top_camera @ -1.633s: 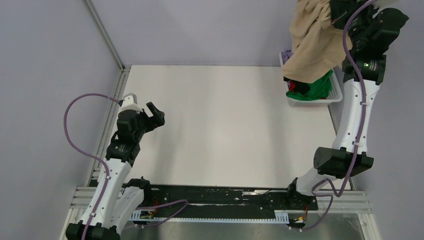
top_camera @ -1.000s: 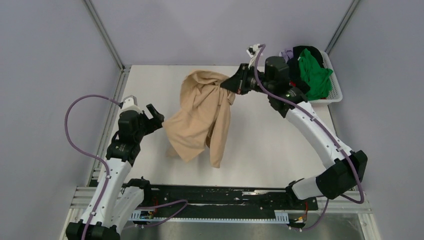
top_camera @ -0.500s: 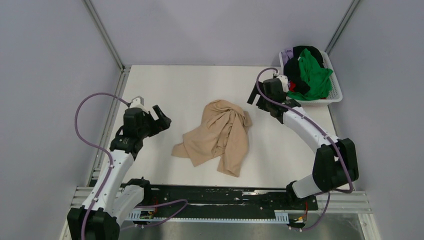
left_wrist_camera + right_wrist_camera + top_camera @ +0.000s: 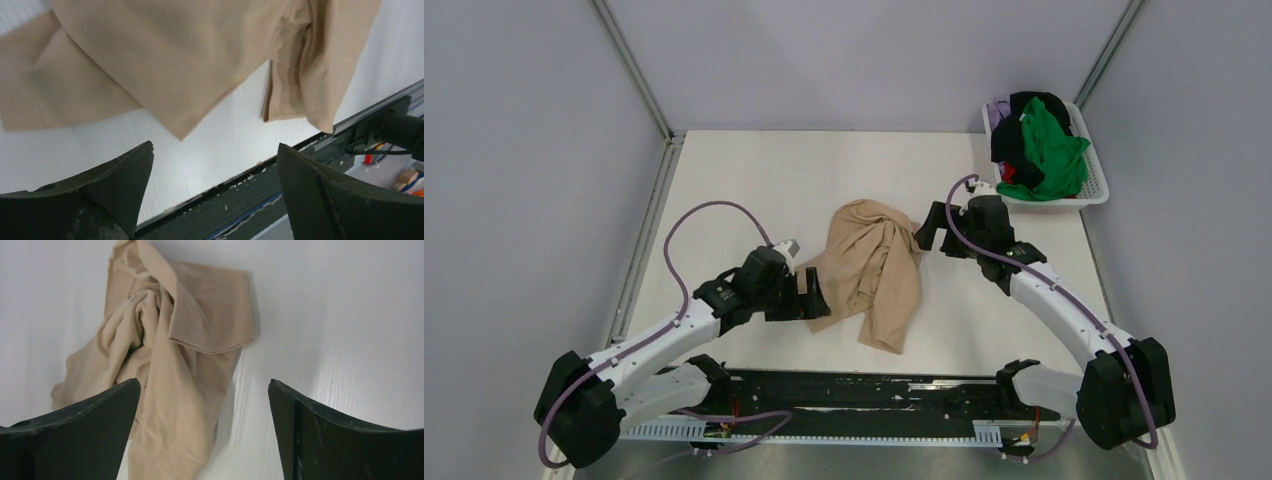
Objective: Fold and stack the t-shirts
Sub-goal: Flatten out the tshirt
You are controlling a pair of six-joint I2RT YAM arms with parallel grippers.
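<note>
I will next grip the tan t-shirt (image 4: 869, 265) with my left gripper at the pointed corner of its near edge, to spread out the crumpled cloth for folding.
A large tan t-shirt (image 4: 869, 265) lies crumpled in the middle of the white table. It also fills the top of the left wrist view (image 4: 175, 65) and the left of the right wrist view (image 4: 185, 340). My left gripper (image 4: 812, 295) is open at the shirt's near-left edge, and its jaws (image 4: 215, 146) hold nothing, with bare table between them. At the shirt's far-right corner my right gripper (image 4: 929, 232) is open just above the cloth, empty (image 4: 204, 382). The green (image 4: 1049, 150), black (image 4: 1024, 110) and pale purple (image 4: 997, 108) t-shirts are piled in the basket.
The white latticed basket (image 4: 1096, 185) stands at the table's far right corner. A dark rail (image 4: 874, 390) runs along the near edge, close behind the left gripper (image 4: 300, 165). Grey walls enclose the table on the left, back and right.
The right gripper carried the tan shirt from the basket to the table's middle, opened and let it drop, and now hovers by it. The left arm swung right to the shirt's near-left edge.
</note>
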